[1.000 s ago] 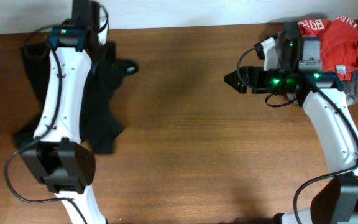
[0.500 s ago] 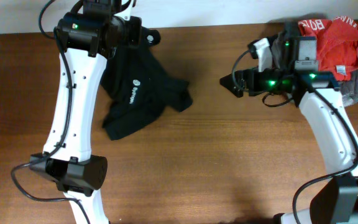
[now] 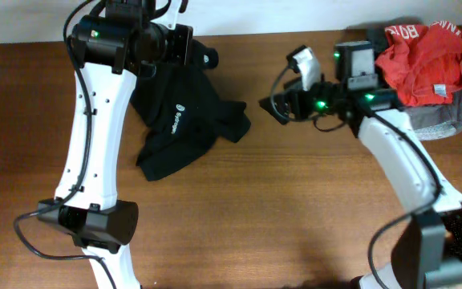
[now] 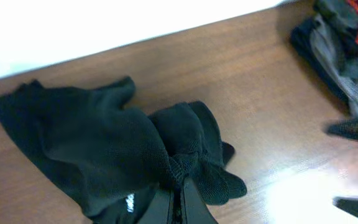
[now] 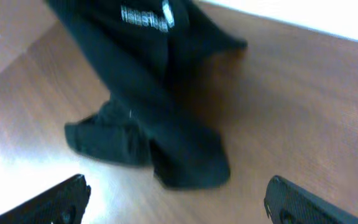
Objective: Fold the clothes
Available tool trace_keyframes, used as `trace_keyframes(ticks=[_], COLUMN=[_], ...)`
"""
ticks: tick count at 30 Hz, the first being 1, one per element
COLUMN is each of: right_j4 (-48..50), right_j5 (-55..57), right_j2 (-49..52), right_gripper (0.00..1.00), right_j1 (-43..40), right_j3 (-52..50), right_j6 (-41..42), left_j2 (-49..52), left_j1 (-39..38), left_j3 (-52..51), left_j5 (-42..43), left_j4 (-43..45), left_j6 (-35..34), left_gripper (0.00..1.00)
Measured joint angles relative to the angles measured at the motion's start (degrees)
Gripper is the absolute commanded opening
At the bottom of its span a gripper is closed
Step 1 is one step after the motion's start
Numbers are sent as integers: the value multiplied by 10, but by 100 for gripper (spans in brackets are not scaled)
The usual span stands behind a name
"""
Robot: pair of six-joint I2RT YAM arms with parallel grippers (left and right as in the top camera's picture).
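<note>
I need to spread the garment for folding, so next my right gripper needs to grab the black garment (image 3: 179,124) (image 5: 160,106) by its far edge, beside the spot my left gripper is pinching.
The black garment (image 3: 179,124) lies crumpled on the wooden table at upper left, with a small white logo (image 3: 180,110) facing up. My left gripper (image 3: 192,52) is shut on its far edge and holds that part up; in the left wrist view the shut jaws (image 4: 180,190) pinch bunched black fabric (image 4: 98,143). My right gripper (image 3: 265,110) is open and empty, just right of the garment. In the right wrist view the wide-open fingers (image 5: 176,202) frame the black cloth (image 5: 148,106) and its white lettering (image 5: 145,17).
A red garment with white lettering (image 3: 423,52) lies on a grey garment (image 3: 439,120) at the table's back right corner, behind my right arm. They also show in the left wrist view (image 4: 344,46). The white wall runs along the table's far edge.
My left gripper carried the black garment from the far left toward the middle, then held there. My right gripper moved left, away from the red pile, toward the black garment.
</note>
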Motion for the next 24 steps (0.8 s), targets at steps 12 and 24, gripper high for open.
trace_keyframes(ticks=[12, 24], right_j4=[249, 305], right_j5=[3, 73], right_j2=[87, 113], right_gripper=[87, 76], right_j1=[54, 121], right_j3=[1, 1], right_j6=[221, 323], left_j2=[0, 0], left_j1=[-6, -36], left_j3=[0, 0], left_j5=[28, 30], left_j4=[-33, -29], left_j6=[0, 0], left_gripper=[1, 1])
